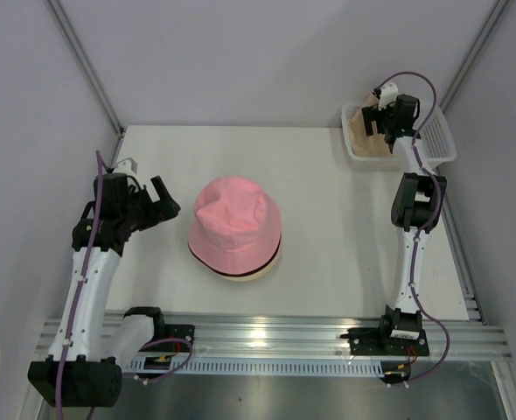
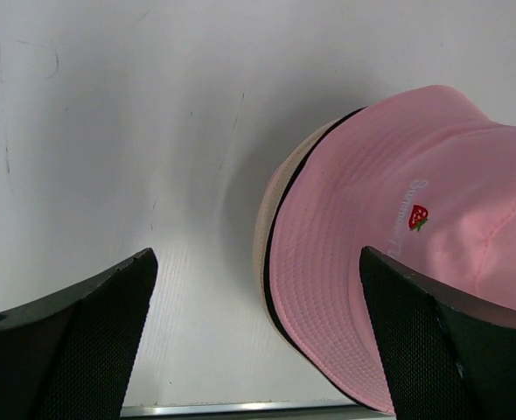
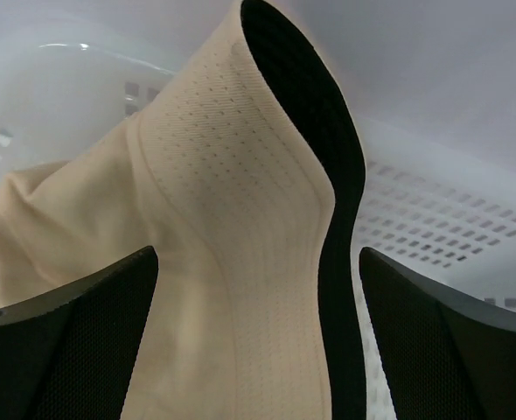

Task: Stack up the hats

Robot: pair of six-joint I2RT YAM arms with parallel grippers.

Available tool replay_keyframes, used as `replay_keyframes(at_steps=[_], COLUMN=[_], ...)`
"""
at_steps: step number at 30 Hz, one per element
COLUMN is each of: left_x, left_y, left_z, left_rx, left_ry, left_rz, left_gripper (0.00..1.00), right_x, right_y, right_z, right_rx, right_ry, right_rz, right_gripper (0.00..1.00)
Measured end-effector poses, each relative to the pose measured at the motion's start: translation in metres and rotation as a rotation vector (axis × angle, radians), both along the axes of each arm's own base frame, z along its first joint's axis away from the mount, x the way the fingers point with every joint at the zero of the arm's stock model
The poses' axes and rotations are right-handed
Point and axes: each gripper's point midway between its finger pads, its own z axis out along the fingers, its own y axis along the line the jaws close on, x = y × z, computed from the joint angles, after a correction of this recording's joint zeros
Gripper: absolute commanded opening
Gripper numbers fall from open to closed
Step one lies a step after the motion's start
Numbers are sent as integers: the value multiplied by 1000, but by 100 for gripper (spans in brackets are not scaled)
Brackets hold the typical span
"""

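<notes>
Next, the right gripper grabs the peach hat (image 3: 223, 262) by its raised stitched brim fold (image 3: 275, 236), which leaves the hat's opening free to stack over the pink hat.
A pink hat (image 1: 236, 223) with a small strawberry mark tops a stack at the table's middle. Under it show a thin black brim edge (image 2: 277, 219) and a cream brim (image 1: 240, 275). My left gripper (image 1: 168, 199) is open just left of the stack. In the left wrist view the pink hat (image 2: 415, 236) reaches behind the right finger, and nothing is gripped by the left gripper (image 2: 258, 350). My right gripper (image 1: 373, 122) is open inside the basket. Its wide jaws straddle a raised fold of a pale peach hat (image 3: 223, 262) with a black edge (image 3: 328, 175), without closing on it.
The white lattice basket (image 1: 437, 140) stands at the table's far right corner, and its perforated wall (image 3: 433, 227) shows behind the peach hat. A metal rail (image 1: 267, 332) runs along the near table edge. Grey walls close in on the left, back and right.
</notes>
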Motion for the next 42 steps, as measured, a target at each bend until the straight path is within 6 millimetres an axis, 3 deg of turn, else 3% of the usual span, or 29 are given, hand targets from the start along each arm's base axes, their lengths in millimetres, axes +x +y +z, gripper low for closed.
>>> replay_keyframes(at_steps=[5,11,13,14,16,17,18,20,25,29,32,35,40,42], left_x=[12,25,29,29,30,30,30,31,33,31,29,29,25,20], left_y=[-2,-3,-4,-4,-4,-4,-4,-4,-5,-7,-8,-8,-4,-4], left_z=[-11,-3,-2,-3,-5,-5,-5,-5,-3,3,14,34,79,103], left_rx=[-8,-14,-16,-16,-17,-17,-17,-17,-22,-28,-26,-14,26,39], left_ry=[48,24,19,22,28,29,30,26,16,-5,-39,-89,-208,-280], left_rz=[-10,-19,-21,-21,-21,-21,-21,-22,-28,-39,-50,-58,-65,-74], left_gripper=[99,98,98,98,98,98,98,98,98,98,97,97,97,98], right_x=[16,34,36,37,37,37,37,37,33,12,-11,-34,-93,-120], right_y=[-3,4,7,9,12,13,14,17,18,20,23,30,59,72], right_z=[-20,-30,-31,-31,-31,-30,-30,-30,-31,-25,13,82,238,288], right_rx=[12,66,78,84,94,101,105,119,147,183,246,341,569,679], right_ry=[-60,-142,-156,-159,-162,-162,-163,-160,-138,-57,-9,-21,-153,-195], right_rz=[31,72,86,93,110,114,118,119,115,95,59,38,91,122], right_gripper=[100,95,71,51,31,15,9,0,0,0,0,0,0,0])
